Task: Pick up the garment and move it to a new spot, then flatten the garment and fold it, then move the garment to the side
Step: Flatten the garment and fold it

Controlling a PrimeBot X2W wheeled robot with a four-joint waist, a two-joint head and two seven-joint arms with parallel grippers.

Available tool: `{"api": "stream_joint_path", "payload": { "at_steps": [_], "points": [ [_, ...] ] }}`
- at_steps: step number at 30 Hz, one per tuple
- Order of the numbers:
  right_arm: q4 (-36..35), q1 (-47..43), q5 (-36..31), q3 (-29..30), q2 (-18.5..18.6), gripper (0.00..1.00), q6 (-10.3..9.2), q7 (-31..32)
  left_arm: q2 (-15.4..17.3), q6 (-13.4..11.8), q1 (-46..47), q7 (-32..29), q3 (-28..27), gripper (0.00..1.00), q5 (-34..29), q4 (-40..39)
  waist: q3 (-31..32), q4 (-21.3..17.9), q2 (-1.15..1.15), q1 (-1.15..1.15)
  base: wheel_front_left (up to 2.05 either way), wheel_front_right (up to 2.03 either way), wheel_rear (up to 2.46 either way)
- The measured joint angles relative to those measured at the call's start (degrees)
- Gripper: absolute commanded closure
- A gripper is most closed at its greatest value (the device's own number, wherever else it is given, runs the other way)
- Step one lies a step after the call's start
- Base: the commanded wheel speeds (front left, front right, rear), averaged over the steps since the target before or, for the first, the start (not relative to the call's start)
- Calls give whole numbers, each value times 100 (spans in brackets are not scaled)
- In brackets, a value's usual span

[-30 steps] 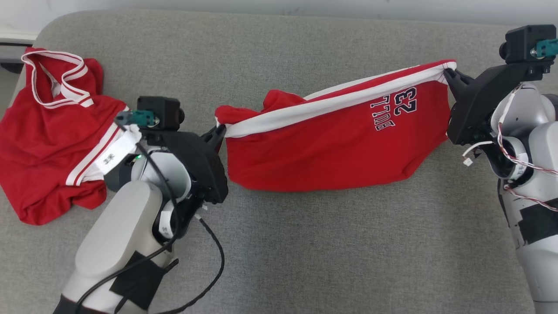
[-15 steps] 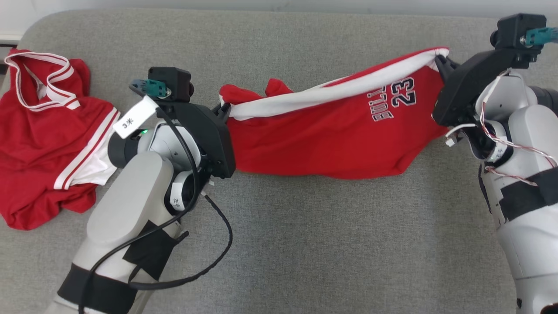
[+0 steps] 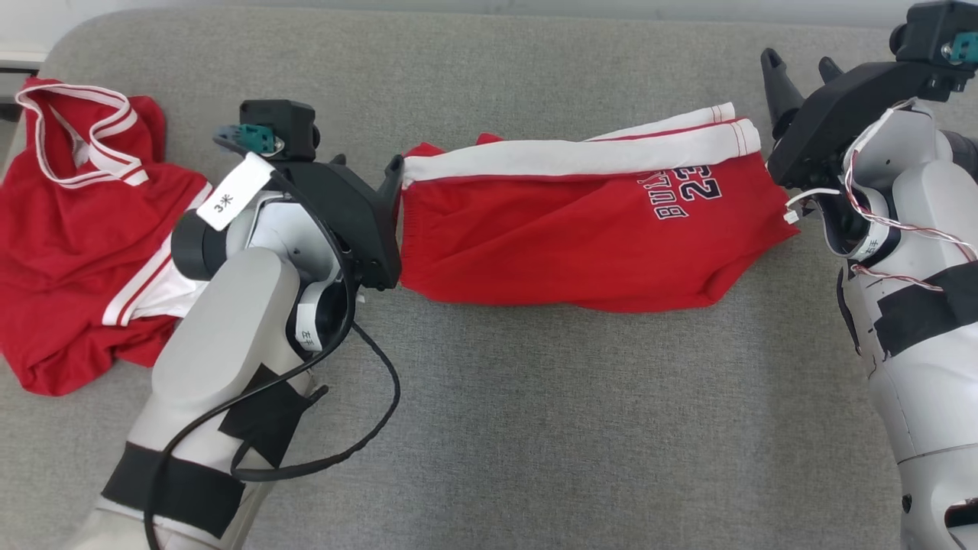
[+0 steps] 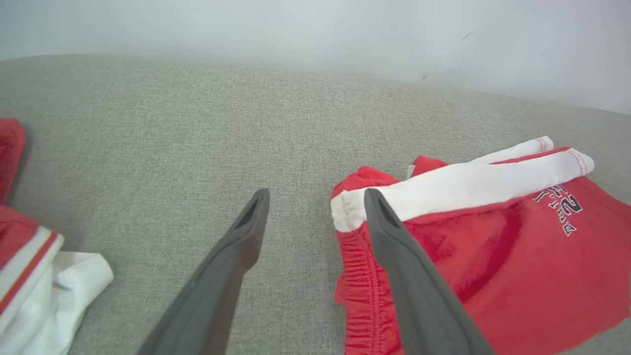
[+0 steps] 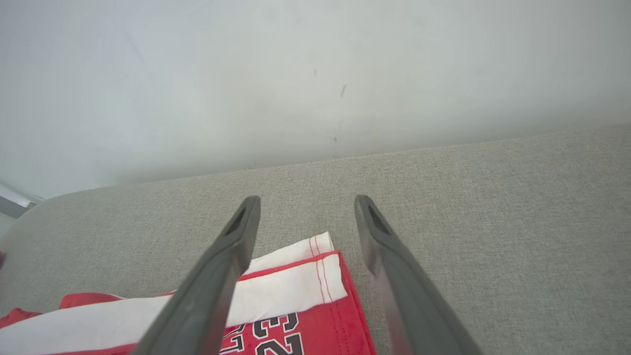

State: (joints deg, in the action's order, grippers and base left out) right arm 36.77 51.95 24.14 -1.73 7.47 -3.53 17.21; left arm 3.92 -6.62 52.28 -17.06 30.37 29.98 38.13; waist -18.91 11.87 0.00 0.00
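The shorts need to be folded neatly, so my right gripper should next grab the stitched leg-hem end [image 3: 757, 183] of the red shorts [image 3: 573, 237].
The garment, red shorts [image 3: 573, 237] with a white side stripe and "23" print, lies spread on the grey cushion [image 3: 535, 428]. My left gripper [image 3: 367, 164] stands open at the shorts' left waistband end, one finger over the elastic edge in the left wrist view [image 4: 316, 195], shorts [image 4: 493, 236] to its right. My right gripper [image 3: 796, 63] is open, lifted just beyond the shorts' right end. In the right wrist view the gripper [image 5: 307, 199] hangs above the white hem of the shorts [image 5: 296, 286]. Neither gripper holds cloth.
A second red garment [image 3: 69, 252] with white trim lies crumpled at the cushion's left end, behind my left forearm; part of it shows as [image 4: 19, 276]. A pale wall [image 5: 315, 74] runs along the cushion's far edge. Bare cushion stretches in front of the shorts.
Both grippers have opened and let go of the shorts, which were stretched taut between them. The shorts have dropped flat onto the cushion. The right gripper has moved slightly back and to the right.
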Motion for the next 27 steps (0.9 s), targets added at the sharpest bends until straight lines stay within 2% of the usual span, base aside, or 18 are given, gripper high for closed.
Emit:
{"api": "stream_joint_path", "payload": {
  "at_steps": [2, 8, 12, 18, 27],
  "points": [
    [70, 1, -1, 3, 20, 0, 31, -123, 19, -1, -5, 101, -9, 0, -38, 74, 37, 19, 0, 0, 0, 0, 0],
    [198, -125, -11, -46, 212, 0, 289, -371, 177, 24, -145, 353, 30, 0, -58, 193, 236, 50, 0, 0, 0, 0, 0],
    [270, -470, -105, -114, 400, 0, 412, -412, 274, 285, -503, 446, 229, 0, -81, 214, 433, 53, 0, 0, 0, 0, 0],
    [374, -1117, -107, -137, 501, 0, 456, -410, 378, 530, -1061, 560, 436, 0, -85, 157, 776, 27, 0, -1, 0, 0, 0],
    [270, -1659, -67, -131, 266, 0, 445, -359, 398, 771, -1435, 660, 746, 0, -180, -42, 973, -181, -1, -1, 0, 0, 0]
  ]
}}
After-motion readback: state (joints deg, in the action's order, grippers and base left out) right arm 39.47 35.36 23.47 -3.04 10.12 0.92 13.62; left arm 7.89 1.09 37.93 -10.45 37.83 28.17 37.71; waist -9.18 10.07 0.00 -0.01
